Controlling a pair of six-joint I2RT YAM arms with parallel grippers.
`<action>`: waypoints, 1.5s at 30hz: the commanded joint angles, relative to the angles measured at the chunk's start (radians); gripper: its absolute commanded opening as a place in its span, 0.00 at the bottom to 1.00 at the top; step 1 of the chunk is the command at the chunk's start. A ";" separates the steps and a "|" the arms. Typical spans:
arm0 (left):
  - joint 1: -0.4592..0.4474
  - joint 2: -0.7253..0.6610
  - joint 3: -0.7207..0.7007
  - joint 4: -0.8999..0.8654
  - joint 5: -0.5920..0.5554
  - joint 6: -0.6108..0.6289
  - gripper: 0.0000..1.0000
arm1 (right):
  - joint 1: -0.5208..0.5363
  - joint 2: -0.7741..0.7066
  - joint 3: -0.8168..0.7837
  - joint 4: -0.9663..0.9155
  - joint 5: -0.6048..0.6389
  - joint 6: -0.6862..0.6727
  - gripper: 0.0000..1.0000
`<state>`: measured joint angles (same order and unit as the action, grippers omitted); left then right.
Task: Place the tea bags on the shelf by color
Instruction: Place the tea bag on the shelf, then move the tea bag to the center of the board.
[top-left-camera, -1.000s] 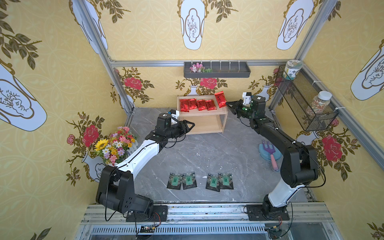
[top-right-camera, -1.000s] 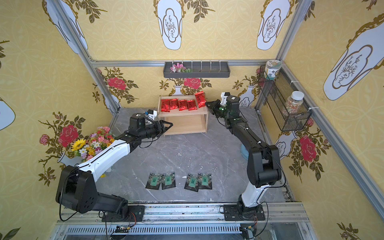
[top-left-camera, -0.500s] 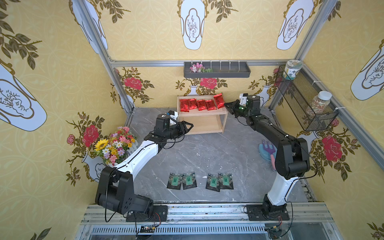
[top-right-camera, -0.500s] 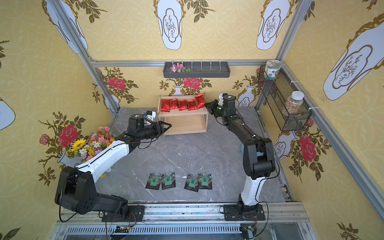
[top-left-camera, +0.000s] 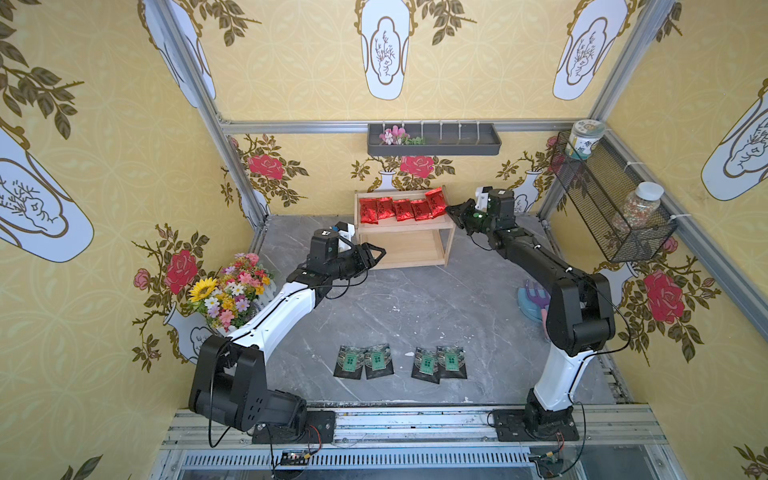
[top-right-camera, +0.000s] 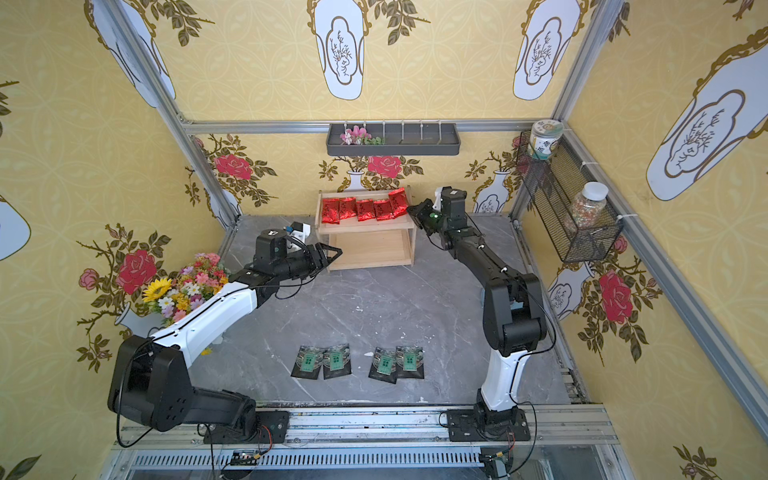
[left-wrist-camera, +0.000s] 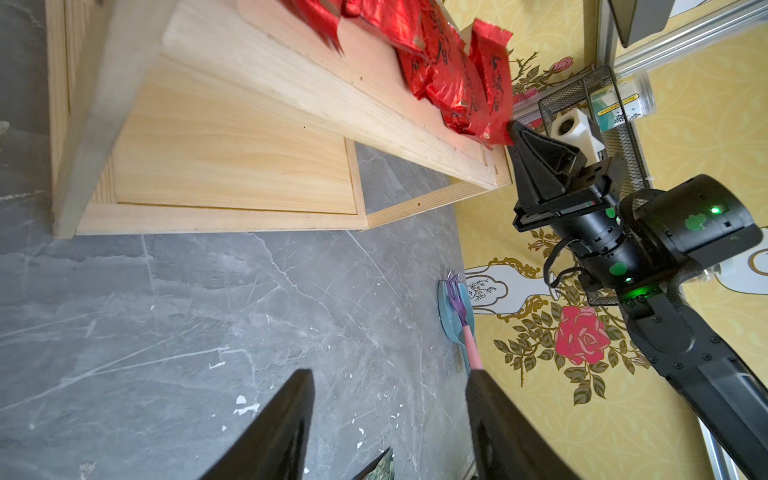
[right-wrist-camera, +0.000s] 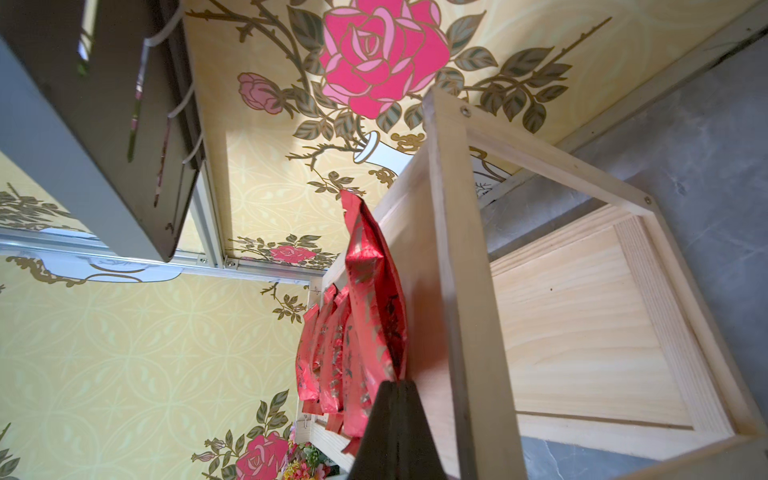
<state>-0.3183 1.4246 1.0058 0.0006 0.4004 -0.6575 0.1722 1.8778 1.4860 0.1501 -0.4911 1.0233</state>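
The right gripper should release the tea bag, as the rightmost red tea bag (top-left-camera: 435, 202) is over the board of the shelf's top level and would settle there.
The light wooden shelf (top-left-camera: 409, 226) (top-right-camera: 368, 227) stands at the back wall. Several red tea bags (top-left-camera: 395, 209) lie in a row on its top tier. My right gripper (top-left-camera: 451, 211) (right-wrist-camera: 398, 385) is shut on the corner of the rightmost red tea bag (top-left-camera: 435, 202) (right-wrist-camera: 374, 291) (left-wrist-camera: 492, 79), which leans tilted over the tier's right end. Several black tea bags with green labels (top-left-camera: 401, 362) (top-right-camera: 359, 362) lie flat on the floor near the front. My left gripper (top-left-camera: 380, 251) (left-wrist-camera: 388, 374) is open and empty, raised by the shelf's front left corner.
A flower bouquet (top-left-camera: 226, 291) stands at the left wall. A dark grey wall tray (top-left-camera: 434, 141) hangs above the shelf. A black wire basket (top-left-camera: 602, 208) with jars hangs on the right wall. A blue and purple garden tool (top-left-camera: 534, 297) lies on the floor at the right.
My right gripper has brought the red tea bag down and a little left onto the shelf's right end, still shut on it. My left gripper has drawn back slightly from the shelf.
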 joint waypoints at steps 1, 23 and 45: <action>0.004 -0.002 -0.005 0.006 0.011 0.011 0.64 | 0.004 0.007 0.018 0.005 0.016 -0.015 0.07; 0.009 -0.001 -0.018 0.024 0.011 0.004 0.64 | 0.009 -0.075 0.034 -0.151 0.045 -0.098 0.35; 0.015 -0.078 -0.231 -0.030 -0.100 -0.074 0.67 | 0.588 -0.464 -0.511 -0.275 0.539 -0.781 0.67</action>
<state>-0.3042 1.3491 0.8032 0.0017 0.3386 -0.7151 0.6548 1.4128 1.0092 -0.1375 -0.0994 0.4229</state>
